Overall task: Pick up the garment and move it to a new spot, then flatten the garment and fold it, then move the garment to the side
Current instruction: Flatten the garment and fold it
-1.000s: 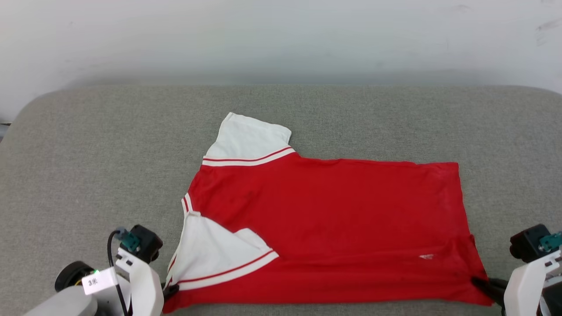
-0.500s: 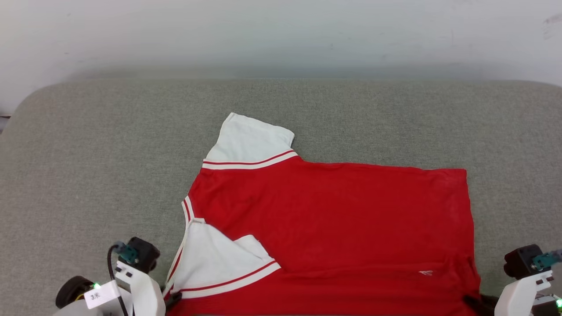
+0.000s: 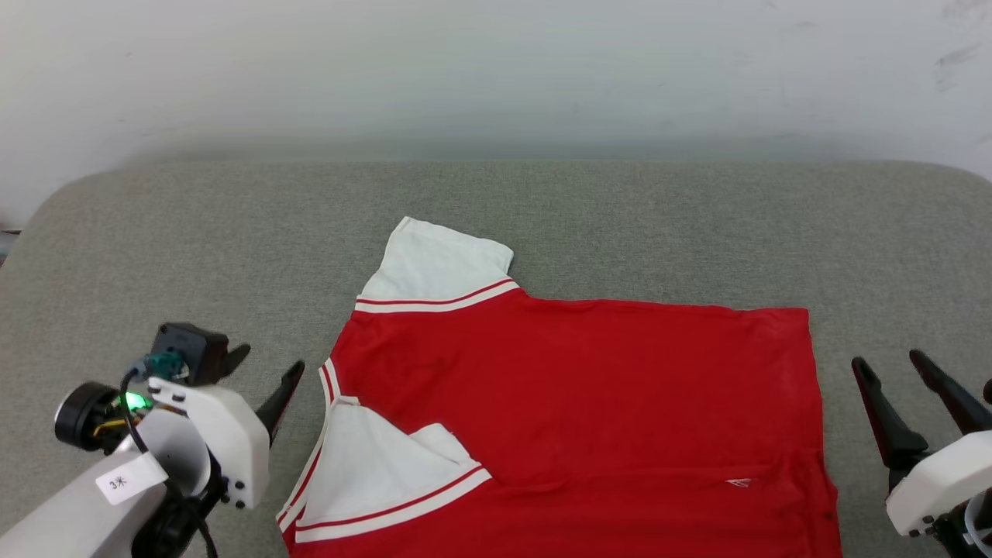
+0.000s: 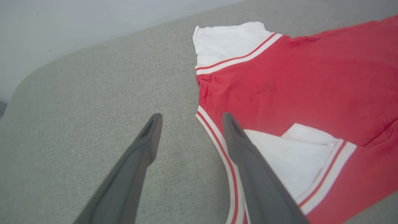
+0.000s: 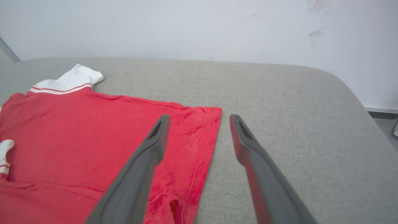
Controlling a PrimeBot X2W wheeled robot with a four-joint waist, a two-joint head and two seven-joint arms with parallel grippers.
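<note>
The shirt [image 3: 576, 386] is lying flat on the grey surface, so my left gripper should grab it next by the edge of the far white sleeve [image 3: 394, 232].
The garment [image 3: 573, 387], a red T-shirt with white sleeves, lies spread on the grey cushioned surface [image 3: 186, 232] with its collar to the left and its hem to the right. The near sleeve [image 3: 372, 465] is folded over onto the red body, and the far sleeve [image 3: 438, 267] lies flat. My left gripper [image 3: 267, 366] hovers open just left of the collar trim, holding nothing. In the left wrist view the left gripper [image 4: 192, 116] stands over the striped collar edge [image 4: 214, 133] of the garment [image 4: 295, 81]. My right gripper [image 3: 889, 360] is open, right of the hem. The right wrist view has that gripper [image 5: 199, 117] astride the garment's hem corner [image 5: 205, 137].
A pale wall [image 3: 496, 70] runs behind the grey surface. The surface has rounded corners at the far left [image 3: 62, 194] and far right [image 5: 339, 81]. Bare grey fabric lies on both sides of the shirt and beyond it.
Both grippers have opened and let go of the garment's near edge, then lifted and moved away from it. The shirt now rests flat. The head camera has shifted a little.
</note>
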